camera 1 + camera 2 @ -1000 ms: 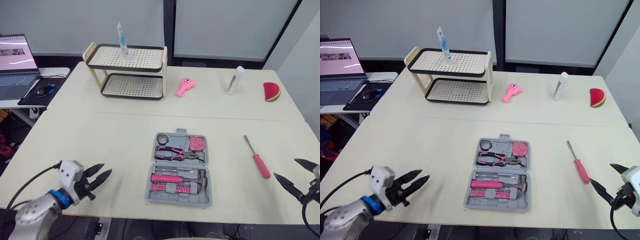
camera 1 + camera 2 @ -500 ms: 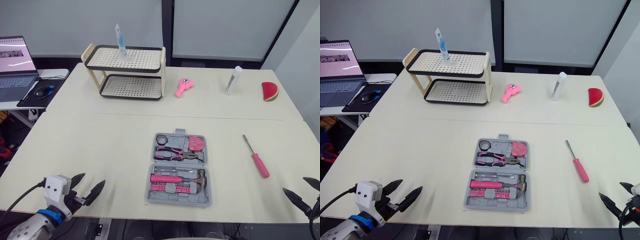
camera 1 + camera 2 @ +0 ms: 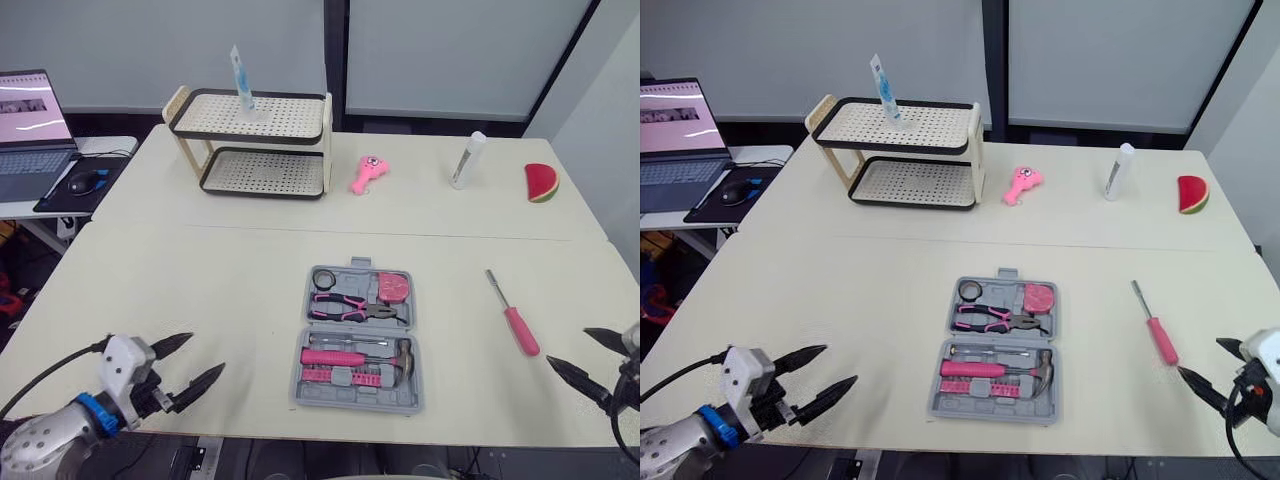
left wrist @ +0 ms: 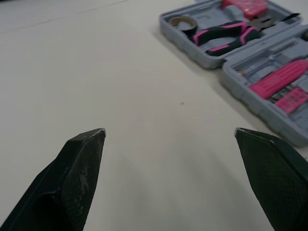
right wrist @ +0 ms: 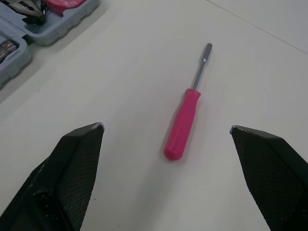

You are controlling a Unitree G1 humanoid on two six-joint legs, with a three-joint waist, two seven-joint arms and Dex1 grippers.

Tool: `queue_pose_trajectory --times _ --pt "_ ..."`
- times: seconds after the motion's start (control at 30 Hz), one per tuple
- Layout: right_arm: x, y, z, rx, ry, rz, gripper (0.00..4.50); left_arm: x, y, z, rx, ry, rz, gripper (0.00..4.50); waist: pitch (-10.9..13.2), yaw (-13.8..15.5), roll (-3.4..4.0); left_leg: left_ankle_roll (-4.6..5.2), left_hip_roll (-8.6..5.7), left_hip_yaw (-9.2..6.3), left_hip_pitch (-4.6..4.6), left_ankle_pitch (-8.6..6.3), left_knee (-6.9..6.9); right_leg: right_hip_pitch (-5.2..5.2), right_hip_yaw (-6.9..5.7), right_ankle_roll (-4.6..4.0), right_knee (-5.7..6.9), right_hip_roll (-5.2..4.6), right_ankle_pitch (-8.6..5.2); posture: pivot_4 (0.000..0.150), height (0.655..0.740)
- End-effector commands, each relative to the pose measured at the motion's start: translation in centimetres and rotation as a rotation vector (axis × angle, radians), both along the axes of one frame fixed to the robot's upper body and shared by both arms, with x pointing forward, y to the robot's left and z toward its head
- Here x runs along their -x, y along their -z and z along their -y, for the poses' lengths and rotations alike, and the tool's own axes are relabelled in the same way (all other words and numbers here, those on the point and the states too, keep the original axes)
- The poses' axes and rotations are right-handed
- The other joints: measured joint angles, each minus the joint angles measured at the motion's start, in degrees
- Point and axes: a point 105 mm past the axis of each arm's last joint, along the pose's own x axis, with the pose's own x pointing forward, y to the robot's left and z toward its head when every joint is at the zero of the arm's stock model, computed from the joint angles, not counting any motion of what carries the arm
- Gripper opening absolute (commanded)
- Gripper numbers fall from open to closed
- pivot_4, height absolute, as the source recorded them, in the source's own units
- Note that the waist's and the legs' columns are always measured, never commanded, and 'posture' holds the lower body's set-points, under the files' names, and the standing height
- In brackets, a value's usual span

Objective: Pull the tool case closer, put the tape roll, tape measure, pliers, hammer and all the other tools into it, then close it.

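Observation:
The screwdriver should go into the grey tool case (image 3: 360,337) as the last loose tool. My right gripper should next take hold of it by its pink handle (image 3: 521,331).
A grey tool case (image 3: 360,337) lies open near the table's front edge. Its far half holds a tape roll (image 3: 324,278), pink-handled pliers (image 3: 352,305) and a pink tape measure (image 3: 396,288). Its near half holds a pink-handled hammer (image 3: 352,356) and pink bits. A pink-handled screwdriver (image 3: 515,317) lies on the table to the right of the case, also seen as the screwdriver (image 5: 186,117) in the right wrist view. My left gripper (image 3: 190,361) is open at the front left, empty. My right gripper (image 3: 587,358) is open at the front right, just short of the screwdriver.
A two-tier perforated rack (image 3: 254,144) stands at the back left with a tube on top. A pink toy (image 3: 368,174), a white bottle (image 3: 467,159) and a watermelon slice (image 3: 541,183) lie along the back. A laptop (image 3: 28,125) and mouse sit on a side desk at left.
Both grippers dipped toward the front edge half a second ago and have come back up over the table. The case and the screwdriver have not moved.

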Motion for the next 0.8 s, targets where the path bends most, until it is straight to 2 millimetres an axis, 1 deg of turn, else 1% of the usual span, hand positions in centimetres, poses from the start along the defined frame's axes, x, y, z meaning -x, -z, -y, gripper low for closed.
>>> queue_pose_trajectory --times 0.03,0.07,0.13,0.3,0.37,0.43,0.6,0.8 --pt "-0.8 -0.1 -0.9 0.015 -0.027 -0.022 4.50 -0.2 -1.9 2.6 0.018 0.174 0.043 4.47 0.00 0.01 -0.01 0.00 0.00 -0.01 -0.02 0.00 0.00 -0.01 -0.01 0.00 0.00 0.00 0.05 0.150 0.7350" --pt "-1.3 0.3 -0.8 0.041 -0.020 -0.040 4.50 -0.5 -2.6 3.6 0.020 0.243 0.055 4.47 0.00 0.01 -0.01 0.00 -0.01 -0.01 -0.03 0.00 -0.01 -0.01 -0.03 0.16 0.00 0.00 0.31 0.150 0.7350" --pt "-2.1 0.9 -0.6 0.061 0.003 -0.071 4.50 -0.8 -3.9 5.5 0.019 0.365 0.073 4.47 0.03 0.01 -0.01 0.01 -0.01 -0.02 -0.08 0.00 0.00 -0.04 -0.02 0.16 0.00 0.01 0.32 0.150 0.7350" --pt "-4.7 2.0 -0.1 0.061 0.100 -0.078 4.50 -2.3 -6.5 8.8 0.048 0.522 0.072 4.47 0.07 0.00 0.03 0.01 -0.04 -0.02 -0.16 0.01 0.01 -0.13 -0.01 0.24 -0.01 0.01 0.37 0.150 0.7350" --pt "-5.8 2.6 0.4 0.053 0.153 -0.085 4.50 -2.4 -7.7 10.4 0.051 0.616 0.089 4.47 0.09 -0.01 0.05 0.01 -0.04 -0.02 -0.23 0.01 0.01 -0.22 0.01 0.25 -0.01 0.01 0.39 0.150 0.7350" --pt "-6.5 3.3 0.7 0.049 0.185 -0.095 4.50 -2.3 -8.7 11.5 0.046 0.691 0.106 4.47 0.11 0.00 0.02 0.01 -0.04 -0.03 -0.27 0.01 0.01 -0.24 -0.01 0.25 -0.02 0.03 0.39 0.150 0.7350" --pt "-7.9 5.2 1.3 0.022 0.248 -0.112 4.50 -2.4 -10.9 13.6 0.068 0.818 0.132 4.47 0.11 -0.02 0.03 0.02 -0.05 -0.06 -0.30 0.01 0.00 -0.27 -0.05 0.25 0.03 0.02 0.40 0.150 0.7350" --pt "-9.2 6.3 1.1 -0.017 0.279 -0.110 4.50 -2.0 -11.7 14.7 0.056 0.929 0.115 4.47 0.11 -0.11 0.08 0.02 -0.05 -0.05 -0.28 0.01 0.03 -0.26 -0.04 0.25 0.07 0.03 0.40 0.150 0.7350"
